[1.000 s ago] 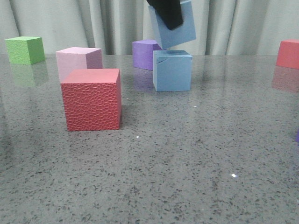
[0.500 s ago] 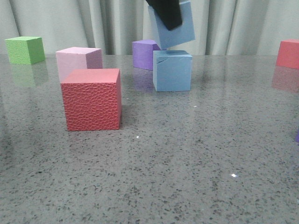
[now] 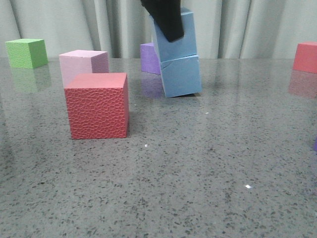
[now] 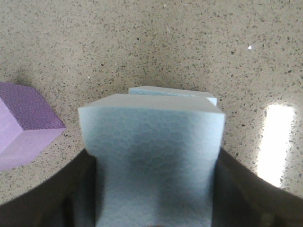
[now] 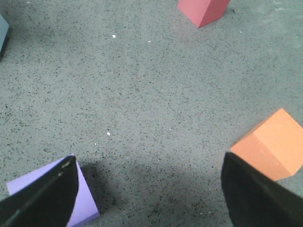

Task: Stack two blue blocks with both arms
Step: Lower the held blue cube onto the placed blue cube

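Note:
The upper blue block's base (image 3: pixel 178 53) sits on the lower blue block's top (image 3: pixel 180 62) in the front view and the upper block would stand, so it is time for my left gripper to release it now.
In the front view my left gripper (image 3: pixel 166 20) comes down from the top, shut on the upper blue block (image 3: pixel 177 39). That block rests on the lower blue block (image 3: pixel 181 75), which leans a little to the left with a dark gap under its right bottom edge. In the left wrist view the held blue block (image 4: pixel 151 151) fills the space between the left gripper's (image 4: pixel 153 189) black fingers, and a sliver of the lower blue block (image 4: pixel 170 91) shows past its far edge. My right gripper (image 5: pixel 149 189) is open over bare table, away from both blocks.
A textured red cube (image 3: pixel 97 105) stands front left, with a pink cube (image 3: pixel 83 63) behind it and a green cube (image 3: pixel 26 53) far left. A purple cube (image 3: pixel 147 57) sits behind the stack, a red cube (image 3: pixel 305 57) far right. A lilac cube (image 5: pixel 85 201) and an orange cube (image 5: pixel 272 142) flank the right gripper.
The left gripper has come down and to the left with its blue block, which now sits on the lower blue block. The lower block has tipped slightly left.

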Tool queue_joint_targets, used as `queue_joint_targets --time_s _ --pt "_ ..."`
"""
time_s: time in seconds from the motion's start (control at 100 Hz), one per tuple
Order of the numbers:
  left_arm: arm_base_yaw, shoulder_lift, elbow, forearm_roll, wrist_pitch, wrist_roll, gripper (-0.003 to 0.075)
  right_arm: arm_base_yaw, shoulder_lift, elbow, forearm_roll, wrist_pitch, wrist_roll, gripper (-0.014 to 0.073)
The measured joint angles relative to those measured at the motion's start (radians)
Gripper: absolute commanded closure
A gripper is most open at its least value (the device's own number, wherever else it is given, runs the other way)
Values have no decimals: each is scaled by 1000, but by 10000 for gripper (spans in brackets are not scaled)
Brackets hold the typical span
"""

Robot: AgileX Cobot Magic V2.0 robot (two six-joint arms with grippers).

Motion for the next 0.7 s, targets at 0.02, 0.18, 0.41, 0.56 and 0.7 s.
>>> queue_joint_targets --time_s 0.02,0.18,0.41,0.56,0.7 --pt "0 0 2 0 0 0 622 0 0 0 0 0 0 -16" --pt "0 0 2 2 0 12 622 0 0 0 0 2 0 -16" --pt "0 0 2 2 0 27 572 0 0 0 0 2 0 -16" --pt "0 0 2 0 0 47 365 0 0 0 0 2 0 -16" --pt "0 0 2 -22 0 52 125 0 0 0 0 2 0 -16"
